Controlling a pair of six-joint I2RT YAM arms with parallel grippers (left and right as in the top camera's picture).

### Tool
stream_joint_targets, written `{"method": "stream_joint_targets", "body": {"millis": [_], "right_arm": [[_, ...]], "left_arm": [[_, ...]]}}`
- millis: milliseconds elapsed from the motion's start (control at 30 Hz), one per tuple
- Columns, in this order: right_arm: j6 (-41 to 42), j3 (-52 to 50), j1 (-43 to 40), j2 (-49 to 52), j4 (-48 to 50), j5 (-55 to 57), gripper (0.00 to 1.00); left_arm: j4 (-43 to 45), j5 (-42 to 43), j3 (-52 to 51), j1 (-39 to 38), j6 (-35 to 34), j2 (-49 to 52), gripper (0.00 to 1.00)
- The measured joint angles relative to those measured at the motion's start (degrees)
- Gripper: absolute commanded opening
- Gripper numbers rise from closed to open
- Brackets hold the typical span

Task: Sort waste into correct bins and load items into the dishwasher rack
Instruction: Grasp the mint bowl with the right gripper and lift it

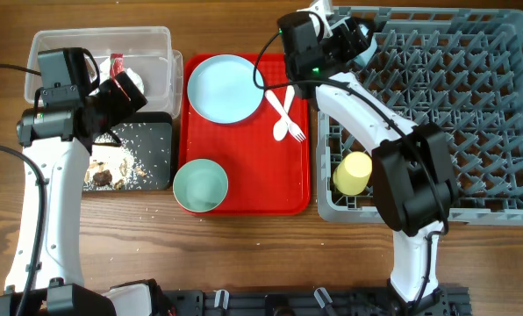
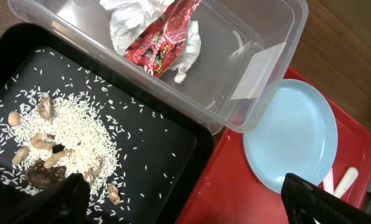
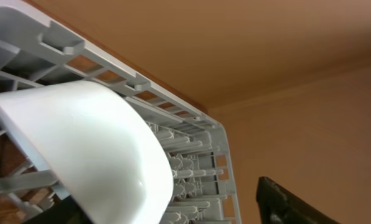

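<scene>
The second bowl is on the red tray, and my right gripper will next grab it by its rim (image 1: 224,183) to load it on edge among the rack's wires.
My left gripper (image 1: 128,88) (image 2: 185,205) is open and empty, above the edge between the black tray (image 2: 167,143) and the clear tub. The black tray holds rice and brown scraps (image 2: 61,143). The clear tub (image 2: 254,68) holds crumpled paper with a red wrapper (image 2: 157,31). My right gripper (image 1: 356,42) (image 3: 173,208) is open at the back left corner of the grey rack (image 1: 472,105). A pale bowl (image 3: 92,143) stands on edge among the pegs beside its left finger. The yellow cup (image 1: 353,173) lies in the rack.
The flat red tray (image 1: 244,149) holds the blue plate (image 1: 225,86), a second bowl (image 1: 200,186), and the white fork and spoon (image 1: 288,114). A few rice grains lie on the wooden table in front of the black tray.
</scene>
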Motion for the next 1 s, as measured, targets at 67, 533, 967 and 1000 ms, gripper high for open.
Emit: {"method": "stream_joint_targets", "body": {"millis": [67, 533, 967, 1000], "right_arm": [[-1.01, 0.0, 0.74, 0.0, 0.31, -1.2, 0.83], [7.91, -0.07, 4.7, -6.29, -7.34, -18.45, 0.9], [37.31, -0.7, 13.55, -12.35, -31.01, -87.82, 0.67], [39.98, -1.62, 13.68, -12.04, -30.77, -89.2, 0.64]], "left_arm": [[0.0, 0.0, 0.0, 0.0, -0.02, 0.0, 1.0], [0.0, 0.0, 0.0, 0.0, 0.0, 0.0, 1.0], [0.0, 0.0, 0.0, 0.0, -0.02, 0.0, 1.0], [0.0, 0.0, 0.0, 0.0, 0.0, 0.0, 1.0]]}}
